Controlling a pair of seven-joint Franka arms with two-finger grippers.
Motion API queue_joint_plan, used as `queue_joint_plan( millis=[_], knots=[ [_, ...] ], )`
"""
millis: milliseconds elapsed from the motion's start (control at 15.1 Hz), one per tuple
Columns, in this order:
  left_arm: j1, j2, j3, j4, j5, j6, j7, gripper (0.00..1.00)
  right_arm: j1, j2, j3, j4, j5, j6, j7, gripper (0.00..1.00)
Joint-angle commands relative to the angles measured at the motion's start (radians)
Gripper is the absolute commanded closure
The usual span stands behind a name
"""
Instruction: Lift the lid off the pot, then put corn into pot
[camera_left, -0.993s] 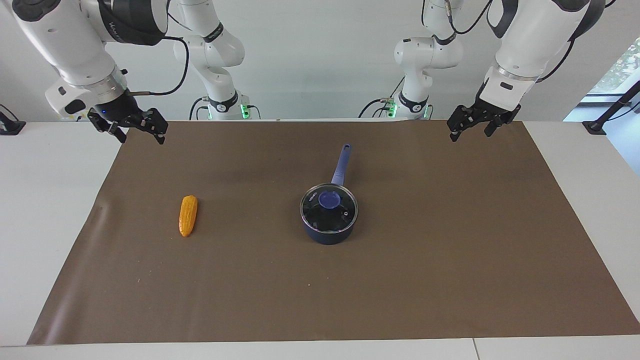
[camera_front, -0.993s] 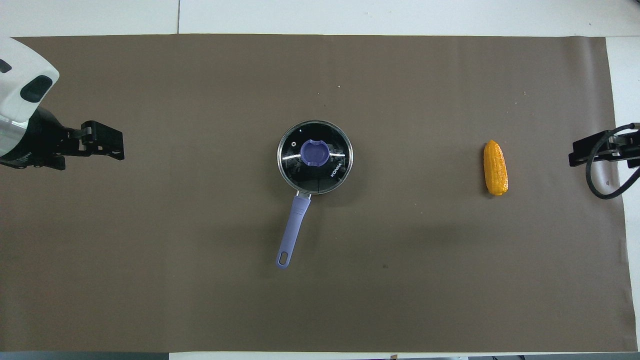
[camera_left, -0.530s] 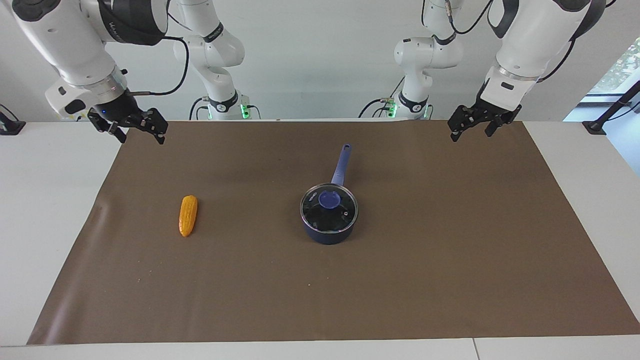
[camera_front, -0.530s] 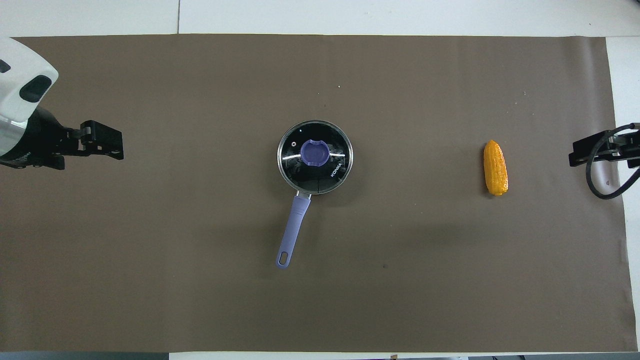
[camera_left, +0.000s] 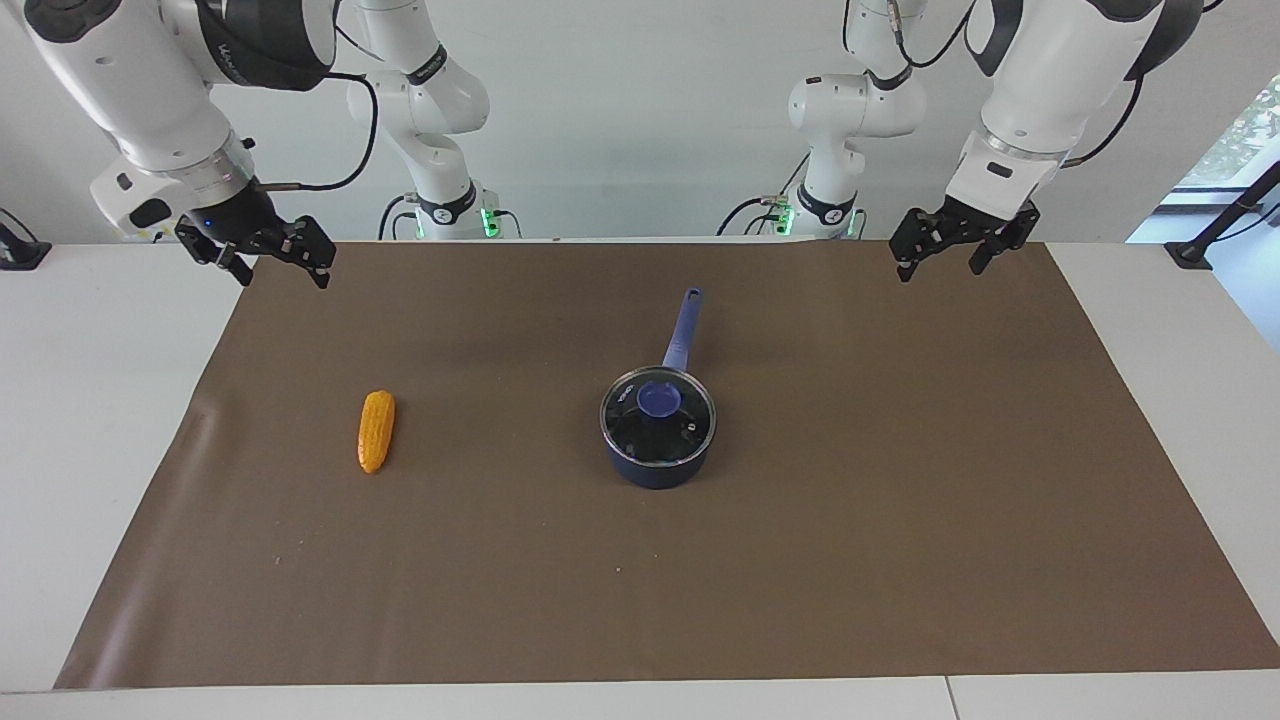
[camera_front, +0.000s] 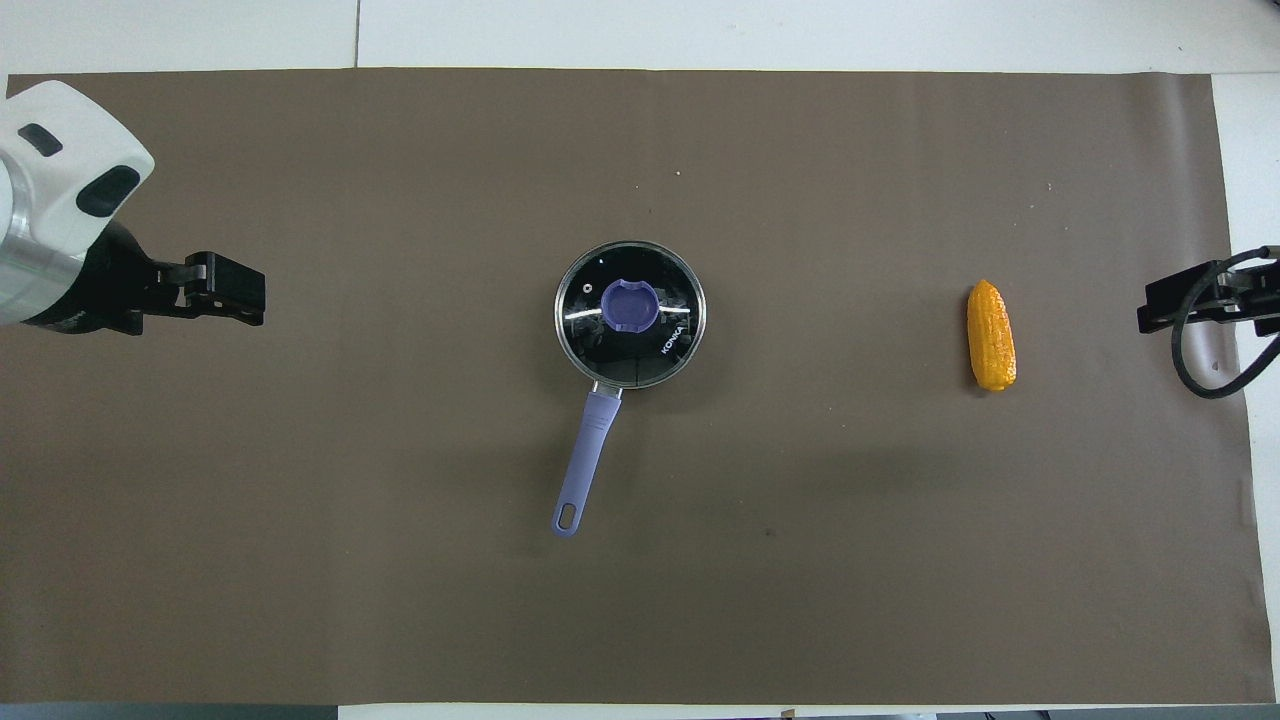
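Observation:
The left gripper grabs the glass lid's blue knob (camera_front: 630, 307) next, to lift the lid off the pot (camera_front: 588, 462).
The dark blue pot (camera_left: 655, 463) stands at the middle of the mat, its long lighter blue handle (camera_left: 683, 325) pointing toward the robots. The glass lid (camera_left: 680, 430) with its blue knob (camera_left: 659, 399) sits on the pot; it also shows in the overhead view (camera_front: 660, 350). The orange-yellow corn (camera_left: 376, 431) lies on the mat toward the right arm's end, also in the overhead view (camera_front: 990, 335). My left gripper (camera_left: 938, 270) hangs open and empty over the mat's edge at the left arm's end (camera_front: 255, 300). My right gripper (camera_left: 283, 280) hangs open and empty over the right arm's end (camera_front: 1150, 310).
A brown mat (camera_left: 900, 500) covers most of the white table (camera_left: 90, 400). Nothing else lies on it apart from the pot and the corn.
My left gripper has shifted a little toward the pot. The right arm, the pot, the lid and the corn have not moved.

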Motion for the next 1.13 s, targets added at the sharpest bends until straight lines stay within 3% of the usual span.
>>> queue_joint_plan(
  millis=[0, 199, 397, 662, 861, 1060],
  knots=[
    [-0.042, -0.038, 0.001, -0.079, -0.027, 0.063, -0.001, 0.0, -0.009, -0.014, 0.002, -0.016, 0.019, 0.007, -0.011, 0.0],
    [-0.178, -0.02, 0.001, -0.127, -0.066, 0.196, -0.129, 0.0, -0.047, -0.023, -0.001, -0.016, 0.016, 0.003, -0.011, 0.0],
    [-0.266, 0.087, 0.002, -0.097, -0.078, 0.276, -0.173, 0.0, -0.055, -0.029, 0.0, -0.043, 0.02, 0.029, -0.054, 0.0],
    [-0.356, 0.268, 0.002, 0.015, -0.116, 0.359, -0.231, 0.0, -0.043, -0.058, 0.006, -0.248, 0.056, 0.252, -0.048, 0.0],
    [-0.392, 0.386, 0.002, 0.108, -0.093, 0.393, -0.238, 0.0, -0.018, 0.032, 0.009, -0.33, 0.059, 0.422, -0.043, 0.0],
    [-0.421, 0.442, 0.001, 0.143, -0.043, 0.415, -0.233, 0.0, -0.006, 0.081, 0.011, -0.449, 0.059, 0.608, -0.053, 0.0]
  ],
)
